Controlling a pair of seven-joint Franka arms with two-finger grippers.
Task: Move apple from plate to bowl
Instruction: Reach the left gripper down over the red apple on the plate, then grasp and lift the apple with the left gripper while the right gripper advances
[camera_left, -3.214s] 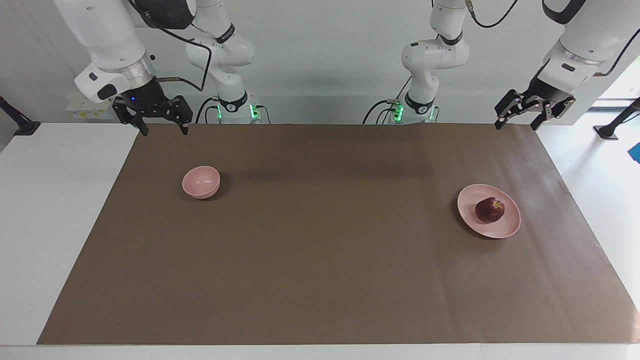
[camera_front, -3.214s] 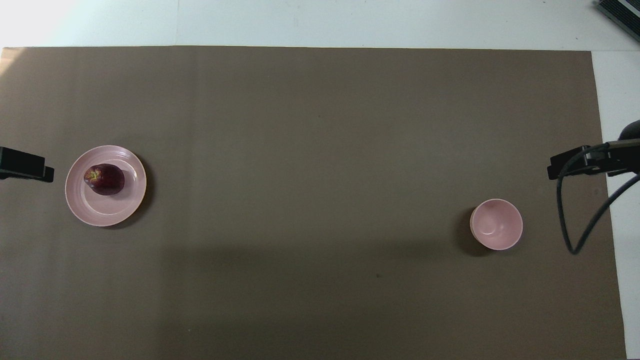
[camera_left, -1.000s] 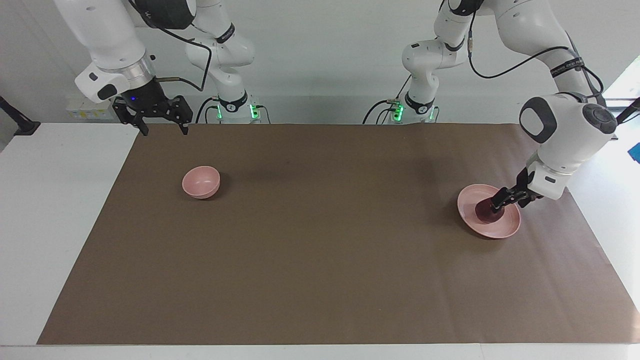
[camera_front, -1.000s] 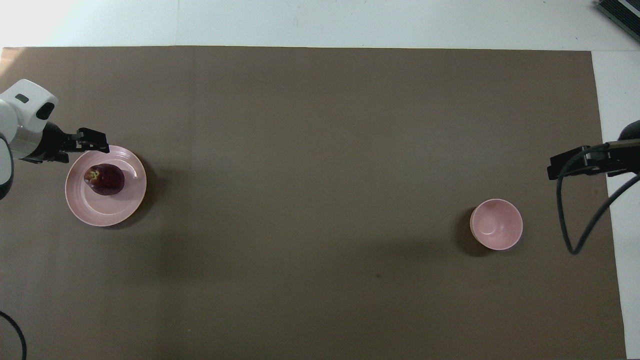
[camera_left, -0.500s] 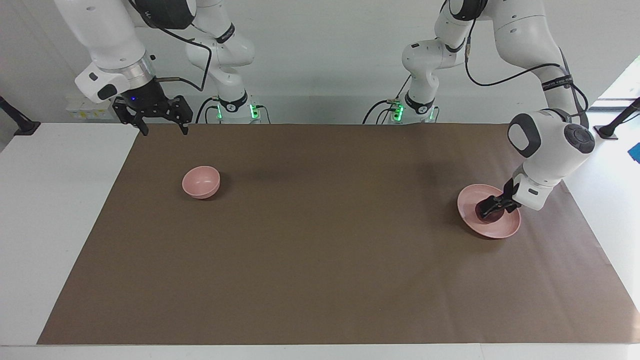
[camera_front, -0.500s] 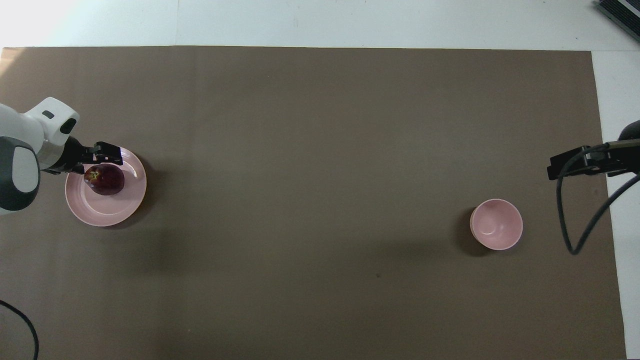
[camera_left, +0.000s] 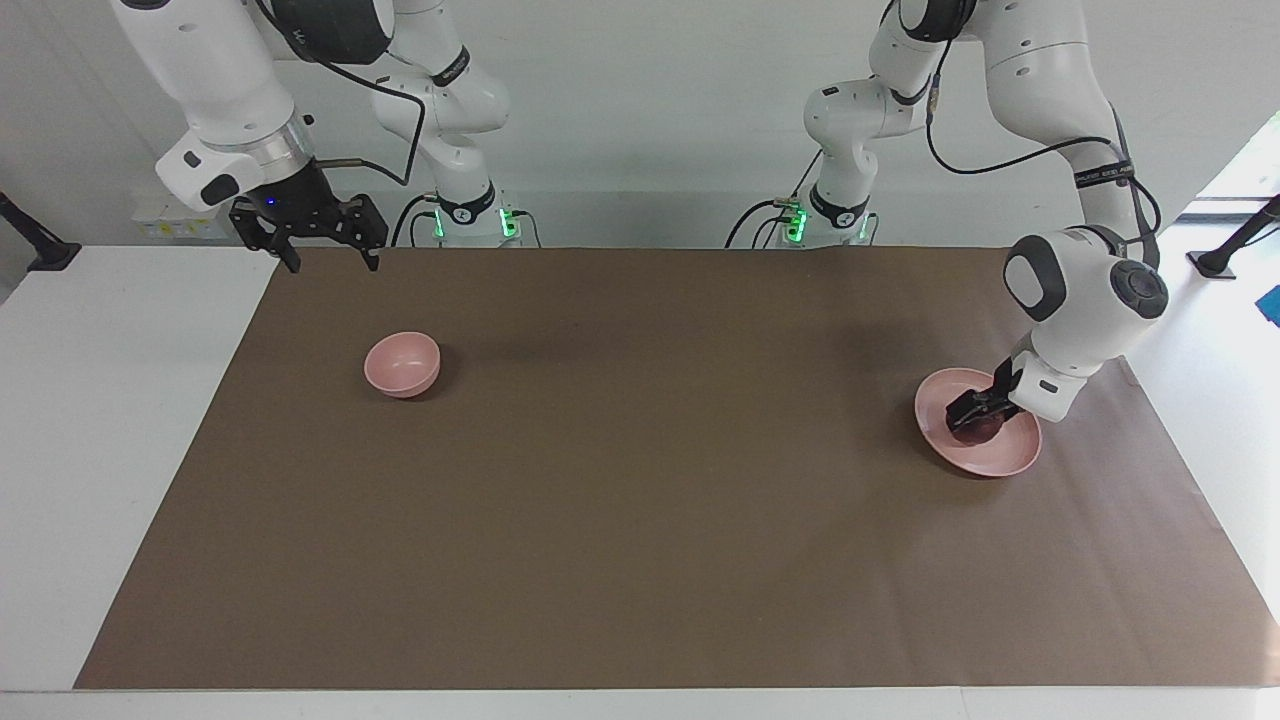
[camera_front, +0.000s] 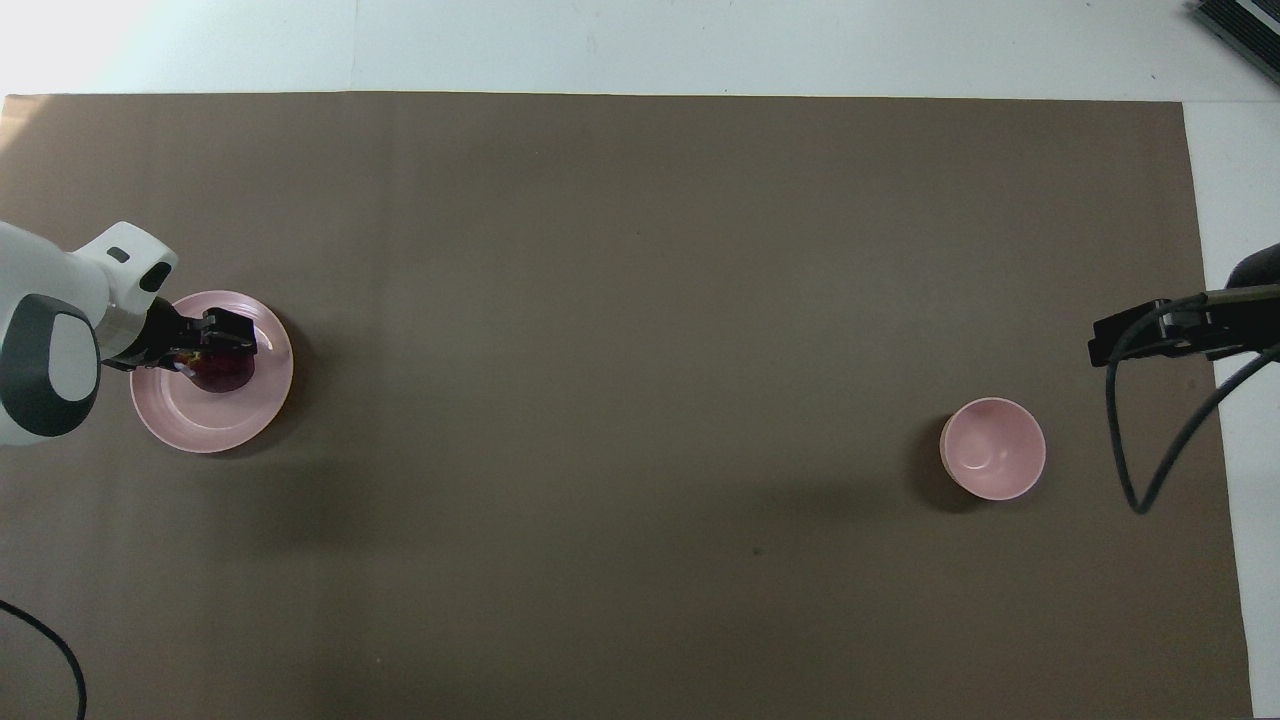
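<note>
The dark red apple (camera_front: 226, 376) on the pink plate (camera_front: 208, 426) is between my left gripper's fingers, which reach down around it. My left gripper needs to close on the apple now.
The dark red apple (camera_left: 975, 431) lies on the pale pink plate (camera_left: 1008, 455) toward the left arm's end of the table. My left gripper (camera_left: 968, 414) is down at the apple and covers its top. In the overhead view the left gripper (camera_front: 224, 349) hides most of the apple (camera_front: 226, 376) on the plate (camera_front: 208, 426). The small deep pink bowl (camera_left: 402, 364) stands empty toward the right arm's end; it also shows in the overhead view (camera_front: 992, 448). My right gripper (camera_left: 320, 250) waits open and empty in the air above the mat's corner near its base, also in the overhead view (camera_front: 1098, 351).
A brown mat (camera_left: 640, 520) covers the table, with white table top (camera_left: 110, 400) showing at both ends. A black cable (camera_front: 1130, 440) hangs from the right arm near the bowl.
The left arm has swung in from the mat's corner and lowered its gripper onto the apple on the plate. The right arm has barely moved.
</note>
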